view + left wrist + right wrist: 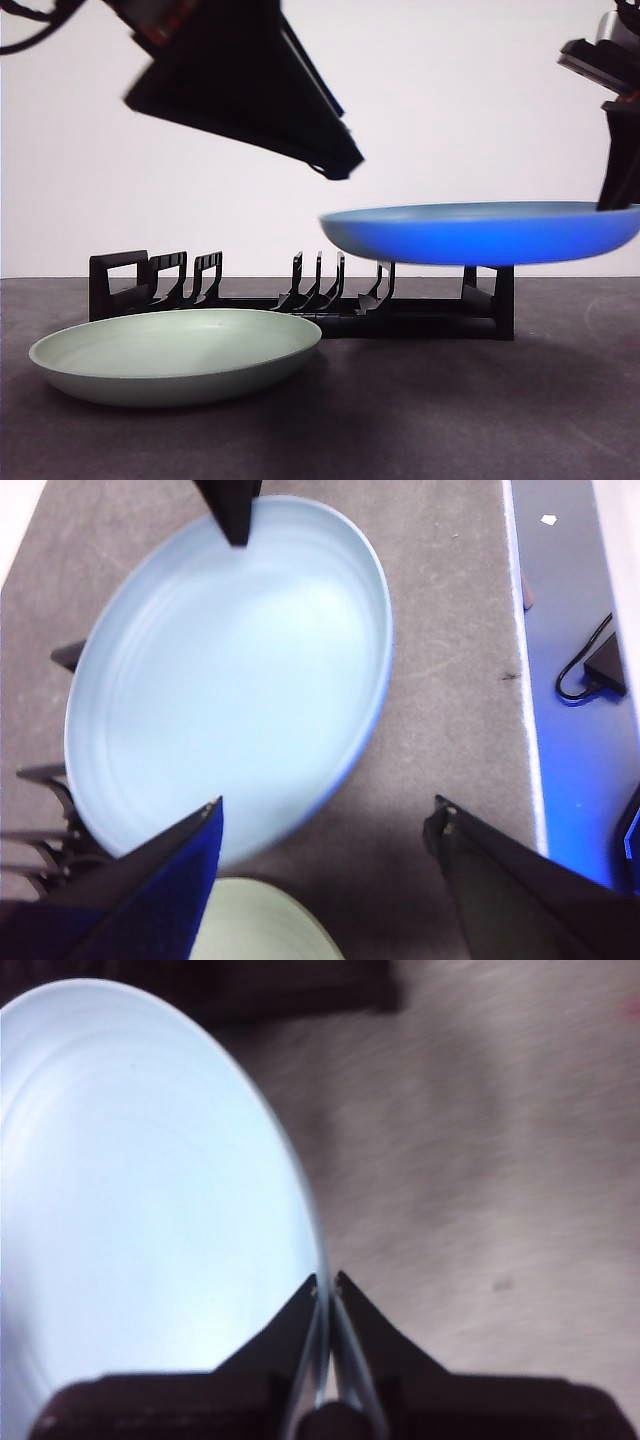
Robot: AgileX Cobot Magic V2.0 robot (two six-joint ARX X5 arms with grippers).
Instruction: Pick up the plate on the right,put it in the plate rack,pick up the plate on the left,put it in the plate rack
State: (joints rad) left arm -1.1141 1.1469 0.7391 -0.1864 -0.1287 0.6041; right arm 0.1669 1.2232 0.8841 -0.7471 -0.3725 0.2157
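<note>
My left gripper will stand the plate in the plate rack, so next it will grab the blue plate [480, 232] by its rim [335, 226].
A blue plate [480, 232] hangs level above the table, in front of the right end of the black plate rack [300, 300]. My right gripper [326, 1285] is shut on the blue plate's [140, 1210] rim; in the front view it comes down at the right edge [620, 190]. My left gripper [330, 810] is open, high above the table over the near edge of the blue plate [230, 680]; in the front view it shows as a big dark wedge [335, 165]. A pale green plate [175, 352] lies flat on the table at the left, in front of the rack.
The rack's divider prongs [315, 280] stand upright with a looped handle [120, 275] at the left end. A blue strip and a black cable [590, 670] lie beyond the table's edge in the left wrist view.
</note>
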